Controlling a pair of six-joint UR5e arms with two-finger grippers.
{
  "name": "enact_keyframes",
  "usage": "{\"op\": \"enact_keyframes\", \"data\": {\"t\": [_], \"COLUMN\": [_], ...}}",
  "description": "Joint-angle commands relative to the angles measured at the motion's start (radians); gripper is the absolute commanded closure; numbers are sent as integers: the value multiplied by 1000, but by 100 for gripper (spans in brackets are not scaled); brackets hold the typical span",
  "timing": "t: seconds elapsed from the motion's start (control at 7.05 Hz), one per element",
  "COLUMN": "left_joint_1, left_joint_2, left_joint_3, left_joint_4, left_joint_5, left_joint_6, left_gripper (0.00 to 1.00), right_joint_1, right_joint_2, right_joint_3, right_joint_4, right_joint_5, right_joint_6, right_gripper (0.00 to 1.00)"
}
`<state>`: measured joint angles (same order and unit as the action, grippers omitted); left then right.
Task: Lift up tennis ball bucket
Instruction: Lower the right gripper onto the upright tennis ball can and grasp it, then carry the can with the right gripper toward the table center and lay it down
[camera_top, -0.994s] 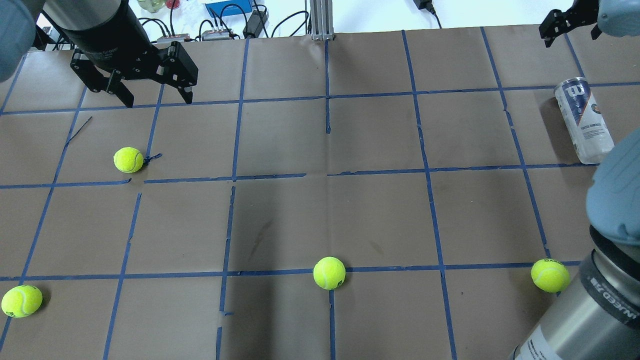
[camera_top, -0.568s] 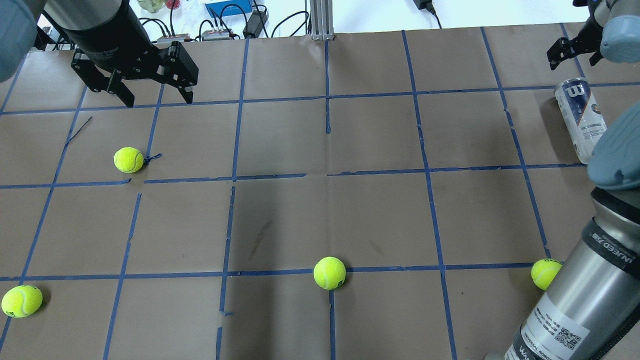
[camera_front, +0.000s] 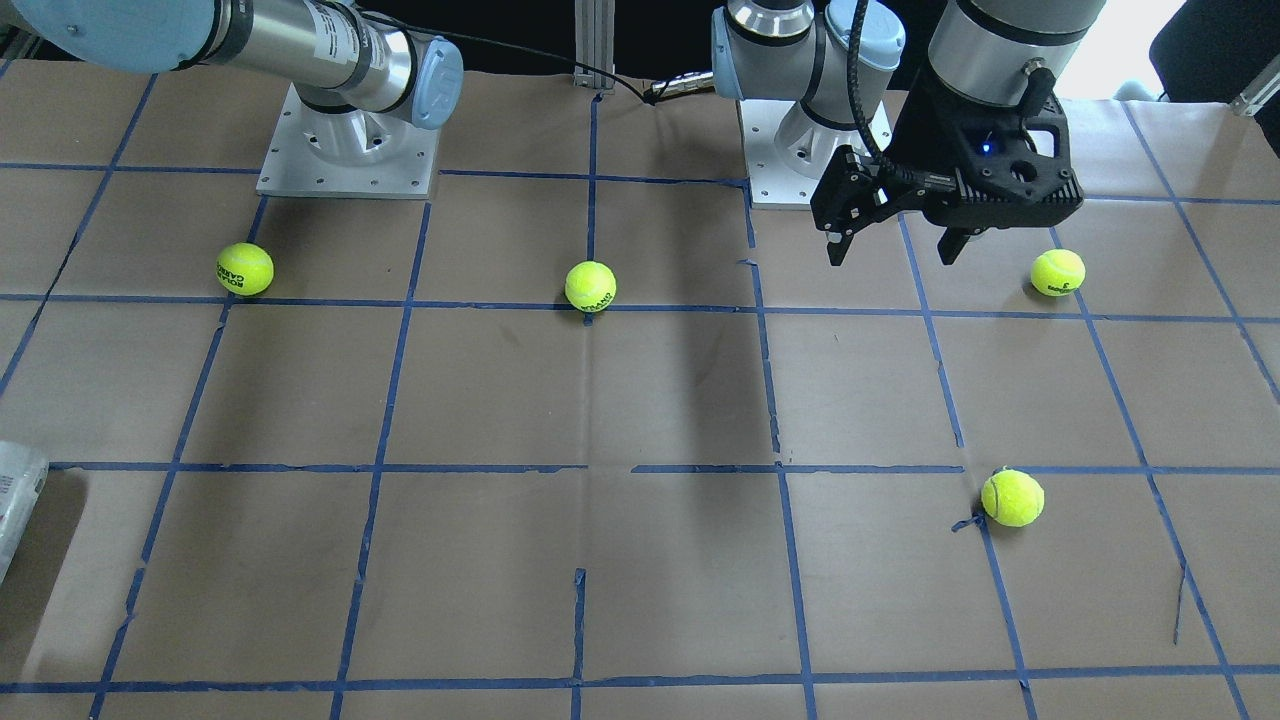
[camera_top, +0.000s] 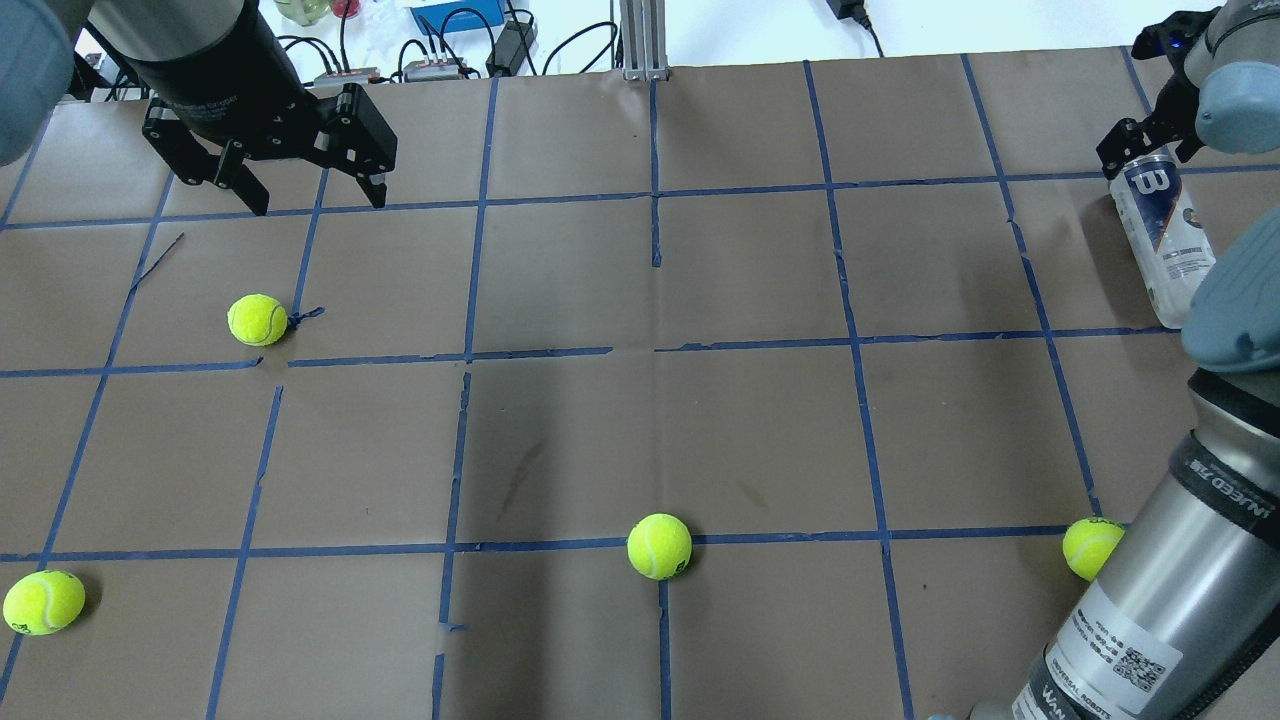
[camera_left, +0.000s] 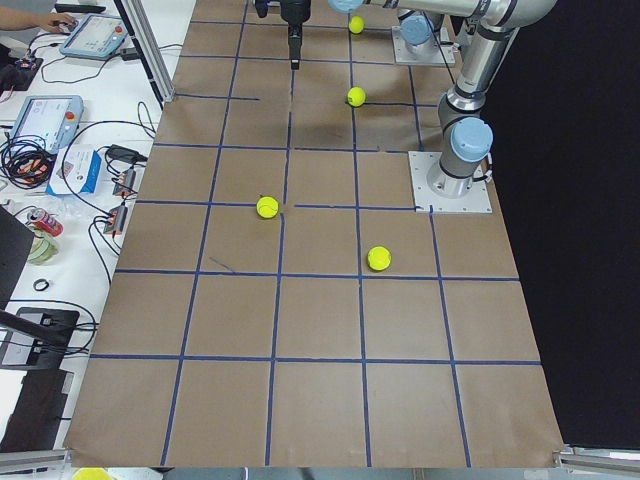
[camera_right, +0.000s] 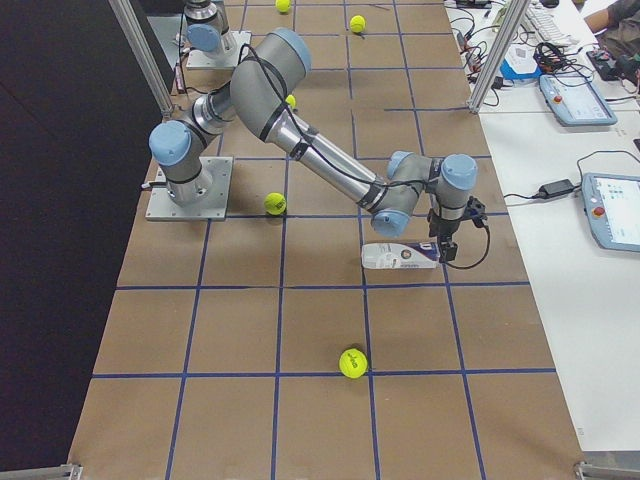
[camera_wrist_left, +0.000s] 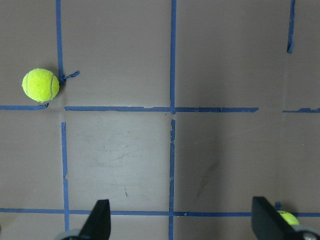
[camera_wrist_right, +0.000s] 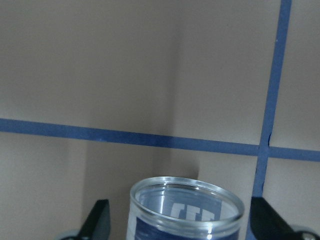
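I should next use my right gripper to grab the tennis ball bucket by its rimmed, lidded end (camera_wrist_right: 186, 204). Then I can lift the bucket up.
The tennis ball bucket (camera_top: 1162, 238) is a clear can with a white and dark-blue label. It lies on its side at the table's far right, and also shows in the exterior right view (camera_right: 400, 257). My right gripper (camera_top: 1140, 150) is open at the can's far end. In the right wrist view the gripper (camera_wrist_right: 182, 225) has one finger on each side of the can's clear rim (camera_wrist_right: 186, 202), without closing on it. My left gripper (camera_top: 315, 195) is open and empty above the far left of the table, and also shows in the front-facing view (camera_front: 893, 248).
Several yellow-green tennis balls lie on the brown, blue-taped table: one near the left gripper (camera_top: 257, 320), one at front centre (camera_top: 659, 546), one at front left (camera_top: 43, 602), and one at front right (camera_top: 1090, 545) beside my right arm. Cables and boxes lie beyond the far edge.
My right gripper has moved from beyond the can down to its far end, and its arm has swung over the table's right side. The left arm, the can and the balls have not moved.
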<state>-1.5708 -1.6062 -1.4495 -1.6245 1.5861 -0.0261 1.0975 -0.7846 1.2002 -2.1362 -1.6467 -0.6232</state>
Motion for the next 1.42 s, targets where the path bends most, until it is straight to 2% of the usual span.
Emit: {"op": "enact_keyframes", "data": {"t": [0.0, 0.28, 0.43, 0.57, 0.71, 0.85, 1.14, 1.28], "left_joint_1": [0, 0, 0, 0, 0, 0, 0, 0], "left_joint_2": [0, 0, 0, 0, 0, 0, 0, 0], "left_joint_3": [0, 0, 0, 0, 0, 0, 0, 0], "left_joint_4": [0, 0, 0, 0, 0, 0, 0, 0], "left_joint_5": [0, 2, 2, 2, 2, 0, 2, 0], "left_joint_6": [0, 0, 0, 0, 0, 0, 0, 0], "left_gripper": [0, 0, 0, 0, 0, 0, 0, 0], "right_joint_1": [-1, -5, -13, -13, -13, -11, 48, 132], "right_joint_2": [1, -4, -5, -13, -16, -62, -151, -210], "right_joint_3": [10, 33, 33, 29, 18, 19, 27, 50], "right_joint_4": [1, 1, 1, 1, 1, 1, 27, 27], "right_joint_5": [-1, -5, 7, 11, 16, 19, 129, 140], "right_joint_6": [-12, -10, -10, -19, -24, -38, -79, -148], "right_gripper": [0, 0, 6, 31, 45, 54, 52, 53]}}
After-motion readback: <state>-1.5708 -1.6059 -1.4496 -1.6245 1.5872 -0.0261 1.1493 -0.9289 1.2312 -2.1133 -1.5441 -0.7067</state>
